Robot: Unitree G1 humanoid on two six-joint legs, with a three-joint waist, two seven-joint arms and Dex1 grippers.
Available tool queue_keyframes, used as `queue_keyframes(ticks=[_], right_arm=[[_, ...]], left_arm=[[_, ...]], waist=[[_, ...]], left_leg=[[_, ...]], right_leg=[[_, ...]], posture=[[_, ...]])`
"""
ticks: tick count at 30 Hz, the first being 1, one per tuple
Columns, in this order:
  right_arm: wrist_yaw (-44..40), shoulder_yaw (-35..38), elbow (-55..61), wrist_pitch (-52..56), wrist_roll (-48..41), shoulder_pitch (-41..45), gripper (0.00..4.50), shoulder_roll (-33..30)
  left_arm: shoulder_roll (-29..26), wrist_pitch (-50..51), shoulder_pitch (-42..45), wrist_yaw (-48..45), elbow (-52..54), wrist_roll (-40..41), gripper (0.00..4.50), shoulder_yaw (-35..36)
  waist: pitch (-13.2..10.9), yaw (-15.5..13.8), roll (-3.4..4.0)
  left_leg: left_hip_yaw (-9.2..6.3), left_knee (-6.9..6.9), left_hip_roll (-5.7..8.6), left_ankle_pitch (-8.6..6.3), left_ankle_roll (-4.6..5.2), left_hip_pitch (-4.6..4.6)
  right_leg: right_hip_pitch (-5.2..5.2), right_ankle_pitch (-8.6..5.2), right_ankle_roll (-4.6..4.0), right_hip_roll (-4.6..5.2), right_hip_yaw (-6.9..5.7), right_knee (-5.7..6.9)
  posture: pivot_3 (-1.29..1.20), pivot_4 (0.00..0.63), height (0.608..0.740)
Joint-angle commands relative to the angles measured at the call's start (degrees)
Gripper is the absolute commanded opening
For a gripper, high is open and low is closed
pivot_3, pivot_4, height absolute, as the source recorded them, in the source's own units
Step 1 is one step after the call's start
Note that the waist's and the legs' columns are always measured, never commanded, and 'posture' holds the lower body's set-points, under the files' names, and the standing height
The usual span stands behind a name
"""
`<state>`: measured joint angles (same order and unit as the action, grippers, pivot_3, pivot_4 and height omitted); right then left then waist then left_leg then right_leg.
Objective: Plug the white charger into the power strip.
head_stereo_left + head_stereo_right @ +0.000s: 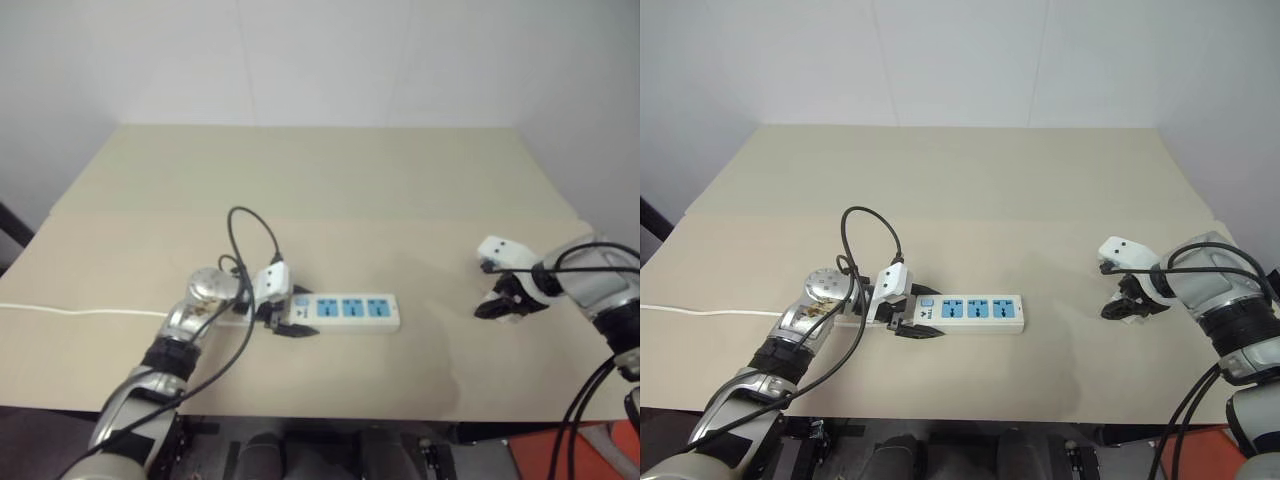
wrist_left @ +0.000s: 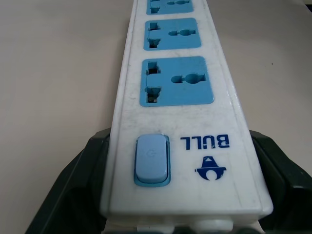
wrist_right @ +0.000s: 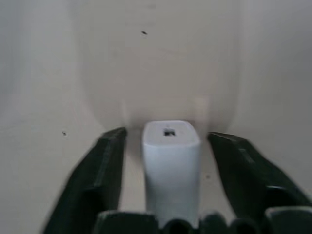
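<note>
The white charger has to be plugged into the power strip (image 1: pixel 350 311), so my right gripper should grab it by its long sides next.
The power strip (image 1: pixel 350 311) lies along the table's near middle, a white bar with three blue socket faces and a pale blue switch (image 2: pixel 152 158) at its left end. My left gripper (image 1: pixel 290 325) is shut on that switch end, one black finger (image 2: pixel 73 185) pressed against each long side. The white charger (image 3: pixel 170 165), a small plain box, stands on the table far to the right. My right gripper (image 1: pixel 500 305) points down over it, open, with a finger (image 3: pixel 105 165) on each side and a visible gap between both fingers and the charger.
The strip's thin white cord (image 1: pixel 60 310) runs off the table's left edge. The beige table (image 1: pixel 330 180) spreads wide behind the strip, up to a white wall. Bare surface separates the strip's right end from the charger. The table's front edge runs just below both grippers.
</note>
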<state>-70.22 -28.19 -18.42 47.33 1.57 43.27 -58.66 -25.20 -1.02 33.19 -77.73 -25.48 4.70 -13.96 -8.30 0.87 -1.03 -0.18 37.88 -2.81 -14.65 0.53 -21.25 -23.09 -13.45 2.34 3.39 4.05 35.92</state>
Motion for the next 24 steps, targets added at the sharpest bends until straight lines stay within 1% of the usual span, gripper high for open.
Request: queue_keyframes(ticks=[1, 3, 4, 7, 9, 11, 13, 15, 16, 19, 22, 24], right_arm=[[-0.2, -0.9, 0.2, -1.2, 2.8, -0.7, 1.95, 0.9], [-0.2, -0.9, 1.0, -1.5, 3.4, -1.0, 1.33, 1.1], [-0.2, -0.7, 1.6, -1.3, 3.6, -1.2, 1.16, 1.3], [0.8, 1.2, 5.6, 0.5, 3.4, -1.2, 1.16, 2.0], [1.4, 4.7, 9.7, 1.1, 1.2, 0.0, 1.16, 3.3], [3.8, 10.7, 12.9, 3.6, -2.7, 2.1, 1.16, 7.3], [7.5, 18.1, 16.3, 3.4, -7.2, 2.4, 1.16, 12.5], [11.2, 23.3, 19.8, 0.0, -10.4, 0.4, 1.16, 17.6], [12.4, 24.7, 20.9, -1.4, -11.4, -0.6, 1.16, 19.4], [15.8, 26.7, 21.9, -8.2, -13.7, -3.9, 1.16, 25.7], [18.2, 27.2, 21.3, -13.5, -15.5, -5.9, 1.16, 31.6], [19.1, 26.9, 20.6, -15.3, -16.4, -6.6, 1.16, 34.4]], left_arm=[[-0.9, 0.5, -1.0, -0.1, 0.8, -0.5, 3.34, -1.1], [-0.9, 0.5, -0.9, 0.1, 0.7, -0.6, 3.34, -1.2], [-0.9, 0.6, -0.9, 0.3, 0.7, -0.6, 3.34, -1.2], [-1.1, 1.0, -0.7, 0.1, 0.4, -0.5, 3.34, -1.1], [-1.3, 1.5, -0.5, -0.4, 0.0, -0.4, 3.34, -1.2], [-1.5, 1.5, -0.3, -0.7, -0.4, -0.4, 3.34, -1.3], [-1.5, 1.4, -0.1, -0.6, -0.8, -0.6, 3.34, -1.4], [-1.2, 1.2, 0.0, -0.1, -0.9, -0.9, 3.34, -1.5], [-1.1, 1.3, 0.0, 0.3, -1.0, -1.0, 3.34, -1.5], [-1.2, 0.2, 0.4, 0.2, -1.4, -1.4, 3.34, -2.1], [-1.0, 0.0, 0.6, 0.8, -1.6, -1.5, 3.34, -2.1], [-1.0, -0.2, 0.5, 1.2, -1.3, -1.6, 3.34, -2.1]], waist=[[0.1, 0.0, -0.1], [0.1, 0.0, -0.17], [0.2, 0.0, -0.2], [0.2, 0.1, -0.23], [0.2, 0.4, -0.22], [0.2, 0.9, -0.2], [0.2, 1.0, -0.19], [0.2, 0.8, -0.18], [0.2, 0.4, -0.19], [0.3, -0.2, -0.3], [0.3, -0.1, -0.31], [0.3, 0.0, -0.27]], left_leg=[[0.0, 0.0, 0.0, 0.0, 0.0, 0.03], [0.0, 0.0, 0.0, 0.0, 0.0, 0.05], [0.0, 0.0, 0.0, 0.0, 0.0, 0.06], [0.0, 0.0, 0.0, 0.0, 0.0, 0.05], [0.0, 0.0, -0.01, 0.0, 0.0, 0.05], [0.0, 0.0, 0.0, 0.0, 0.0, 0.05], [-0.02, -0.01, 0.0, 0.0, 0.0, 0.06], [-0.07, -0.02, 0.0, 0.0, 0.0, 0.02], [-0.09, -0.03, 0.0, 0.0, 0.0, -0.01], [-0.13, -0.04, 0.0, 0.0, 0.0, -0.07], [-0.1, -0.04, 0.0, 0.0, 0.01, -0.09], [-0.1, -0.04, 0.0, 0.0, 0.0, -0.07]], right_leg=[[0.03, 0.0, 0.0, 0.0, 0.0, 0.0], [0.03, 0.0, 0.0, 0.0, 0.0, 0.01], [0.03, 0.0, 0.0, 0.0, 0.0, 0.02], [0.02, 0.0, 0.0, 0.0, 0.0, 0.02], [0.01, 0.0, -0.01, -0.01, 0.01, 0.04], [-0.04, 0.0, -0.01, -0.02, 0.04, 0.1], [-0.05, -0.01, -0.03, -0.04, 0.04, 0.15], [-0.06, -0.01, -0.02, -0.04, 0.01, 0.16], [-0.07, -0.01, -0.02, -0.04, -0.01, 0.15], [-0.03, -0.01, -0.02, -0.02, -0.07, 0.03], [-0.05, -0.01, -0.02, -0.01, -0.04, 0.04], [-0.09, -0.01, -0.03, -0.02, -0.03, 0.13]], posture=[[0.0, 0.15, 0.74], [0.0, 0.15, 0.74], [0.0, 0.15, 0.74], [0.0, 0.15, 0.74], [0.0, 0.15, 0.74], [0.0, 0.15, 0.74], [0.0, 0.15, 0.74], [0.0, 0.15, 0.74], [0.0, 0.15, 0.74], [0.0, 0.15, 0.74], [0.0, 0.15, 0.74], [0.0, 0.15, 0.74]])
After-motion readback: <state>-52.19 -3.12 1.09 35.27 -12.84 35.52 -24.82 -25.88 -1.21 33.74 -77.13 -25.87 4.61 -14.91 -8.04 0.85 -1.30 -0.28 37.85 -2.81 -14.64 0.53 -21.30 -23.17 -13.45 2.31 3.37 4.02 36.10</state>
